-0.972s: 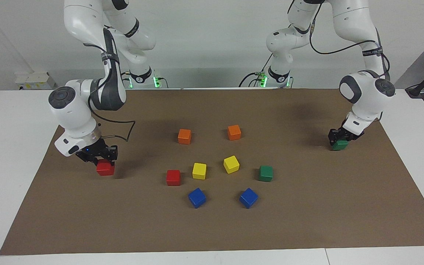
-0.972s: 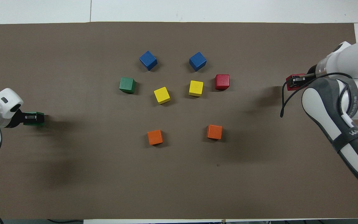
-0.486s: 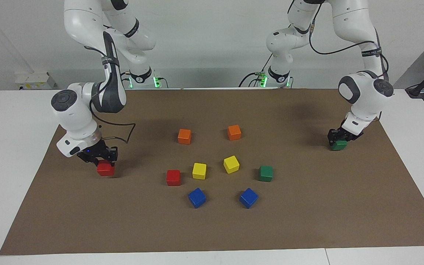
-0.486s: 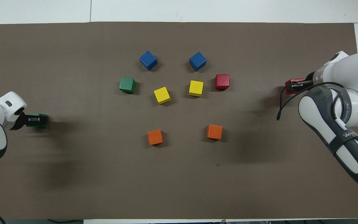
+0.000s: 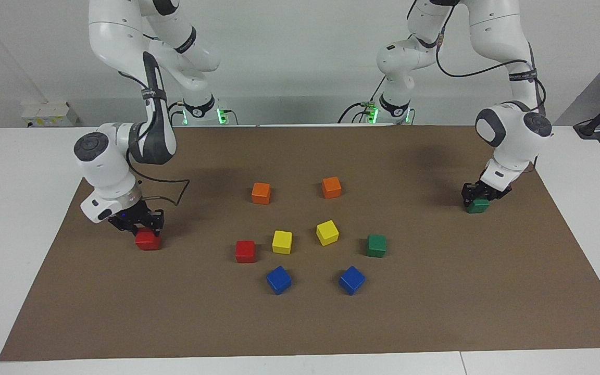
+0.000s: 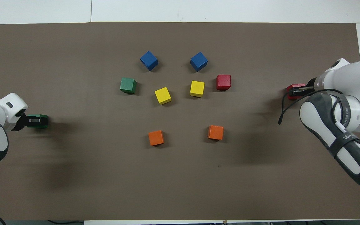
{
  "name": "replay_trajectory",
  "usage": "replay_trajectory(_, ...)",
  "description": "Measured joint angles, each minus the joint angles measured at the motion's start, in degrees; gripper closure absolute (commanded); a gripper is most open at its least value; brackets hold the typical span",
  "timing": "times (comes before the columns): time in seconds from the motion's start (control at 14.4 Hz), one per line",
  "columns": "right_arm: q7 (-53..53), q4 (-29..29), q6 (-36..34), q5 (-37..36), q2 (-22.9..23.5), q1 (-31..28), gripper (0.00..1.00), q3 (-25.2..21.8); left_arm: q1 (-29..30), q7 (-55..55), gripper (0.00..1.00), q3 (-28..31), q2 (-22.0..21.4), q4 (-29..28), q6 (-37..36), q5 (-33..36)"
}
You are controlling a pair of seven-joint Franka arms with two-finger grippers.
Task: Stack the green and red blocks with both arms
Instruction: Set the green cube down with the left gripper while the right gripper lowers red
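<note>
The red block's lower edge [image 6: 292, 98] is down on the brown mat in the overhead view. My right gripper should open now.
My right gripper [image 5: 144, 230] [image 6: 296, 91] is shut on a red block [image 5: 147, 240] [image 6: 293, 86], low at the mat near the right arm's end of the table. My left gripper [image 5: 476, 197] [image 6: 33, 120] sits down over a green block [image 5: 477, 206] [image 6: 43, 121] at the mat near the left arm's end. A second red block [image 5: 245, 251] [image 6: 223, 82] and a second green block [image 5: 376, 245] [image 6: 128, 85] lie free in the middle cluster.
Two orange blocks [image 5: 261, 192] [image 5: 331, 187] lie nearest the robots. Two yellow blocks [image 5: 282, 241] [image 5: 327, 232] sit between the free red and green ones. Two blue blocks [image 5: 278, 279] [image 5: 351, 279] lie farthest out. A brown mat [image 5: 435, 312] covers the table.
The right gripper has carried the red block down and slightly toward the robots. The left gripper has shifted a little with the green block and settled lower.
</note>
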Motion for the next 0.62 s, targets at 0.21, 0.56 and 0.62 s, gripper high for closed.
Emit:
replay_trajectory(0.21, 0.0, -0.2, 0.0, 0.1, 0.0, -0.3, 0.98, 0.0, 0.0, 2.7, 0.00, 0.0, 0.0, 1.5, -1.5, 0.0)
replay_trajectory(0.56, 0.0, -0.6, 0.0, 0.1, 0.0, -0.4, 0.57, 0.0, -1.3, 3.4, 0.00, -1.3, 0.0, 14.7, -13.8, -0.3)
replay_trajectory(0.62, 0.0, -0.6, 0.0, 0.1, 0.0, -0.4, 0.20, 0.0, -2.7, 2.8, 0.00, -1.5, 0.2, 17.5, -16.3, -1.3)
